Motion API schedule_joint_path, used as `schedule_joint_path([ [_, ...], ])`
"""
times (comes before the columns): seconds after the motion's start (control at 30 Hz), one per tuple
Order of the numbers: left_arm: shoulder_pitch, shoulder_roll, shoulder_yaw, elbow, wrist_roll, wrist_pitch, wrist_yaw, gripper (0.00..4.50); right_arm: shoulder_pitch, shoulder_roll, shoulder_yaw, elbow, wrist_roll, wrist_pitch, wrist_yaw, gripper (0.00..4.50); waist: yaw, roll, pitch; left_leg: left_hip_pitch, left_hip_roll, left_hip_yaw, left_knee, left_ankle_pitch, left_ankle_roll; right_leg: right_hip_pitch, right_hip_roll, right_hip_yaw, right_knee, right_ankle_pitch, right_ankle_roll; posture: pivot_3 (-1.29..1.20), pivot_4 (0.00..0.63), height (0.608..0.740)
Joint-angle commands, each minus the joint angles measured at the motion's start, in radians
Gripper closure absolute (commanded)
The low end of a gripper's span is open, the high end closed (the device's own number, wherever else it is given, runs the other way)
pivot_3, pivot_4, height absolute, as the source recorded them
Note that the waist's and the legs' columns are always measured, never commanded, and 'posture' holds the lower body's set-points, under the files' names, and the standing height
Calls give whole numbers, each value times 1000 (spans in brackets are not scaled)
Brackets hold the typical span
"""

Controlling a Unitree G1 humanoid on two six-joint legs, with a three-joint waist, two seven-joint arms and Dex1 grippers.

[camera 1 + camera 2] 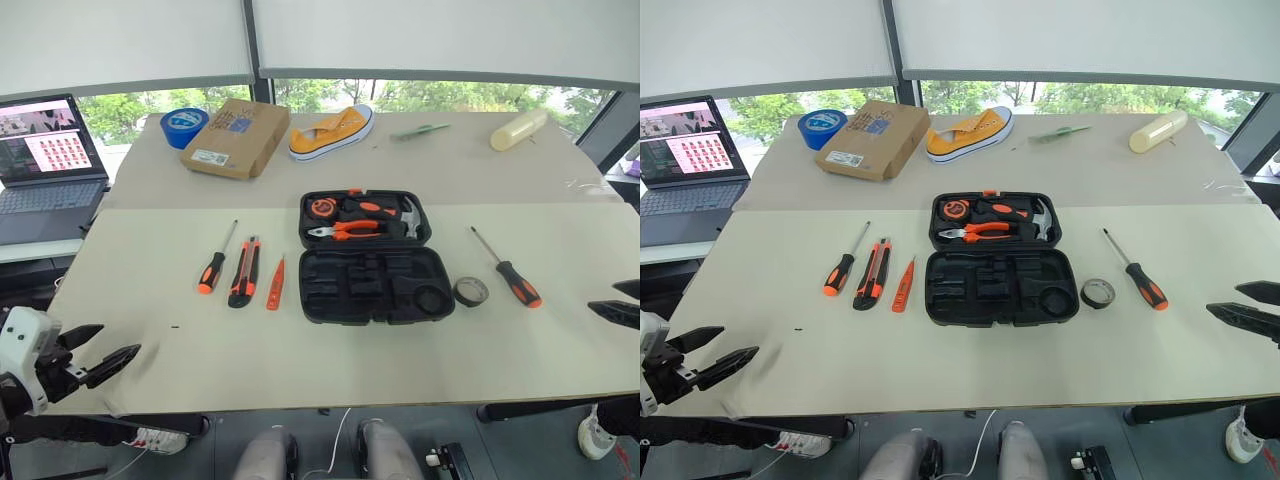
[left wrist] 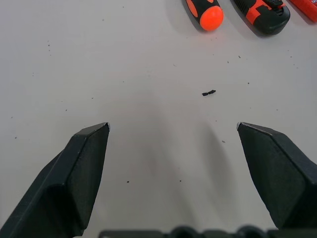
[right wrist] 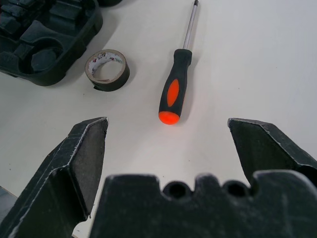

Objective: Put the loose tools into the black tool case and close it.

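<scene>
My left gripper is to pick up the screwdriver next by its thick black-and-orange handle, because only a thin metal shaft runs out from the narrower end of the handle.
The black tool case lies open mid-table, with pliers and a hammer in its far half and bare recesses in its near half. Left of it lie a screwdriver, a utility knife and a slim orange tester. On the case's right sit a small dark tape roll and a second screwdriver. My left gripper hovers open over the table's near left corner, short of the screwdriver's handle. At the right edge my right gripper is open, facing the other screwdriver and the tape roll.
At the back stand a cardboard box, a blue tape roll, a yellow shoe, a green tool and a pale cylinder. A laptop sits on a side surface at the far left.
</scene>
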Motion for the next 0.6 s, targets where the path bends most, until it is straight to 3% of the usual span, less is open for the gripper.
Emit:
schedule_joint_path([
  [0.03,29,4,1,-15,43,-39,4,82,-18,-2,-12,24,-5,-43,19,0,0,0,0,0,0,0,0,0,0,0,0,0,0,0,0,0,150,735],
  [0.37,-90,19,-39,-57,75,32,127,82,-2,35,-44,44,-14,-146,-37,0,5,0,0,0,-1,0,-1,0,-1,0,-1,0,0,0,0,0,150,735],
  [0.6,-358,81,-127,-117,-34,334,240,82,33,79,-96,-318,88,-5,-93,0,1,0,0,0,0,0,-1,0,-1,0,0,0,1,0,0,0,150,735],
])
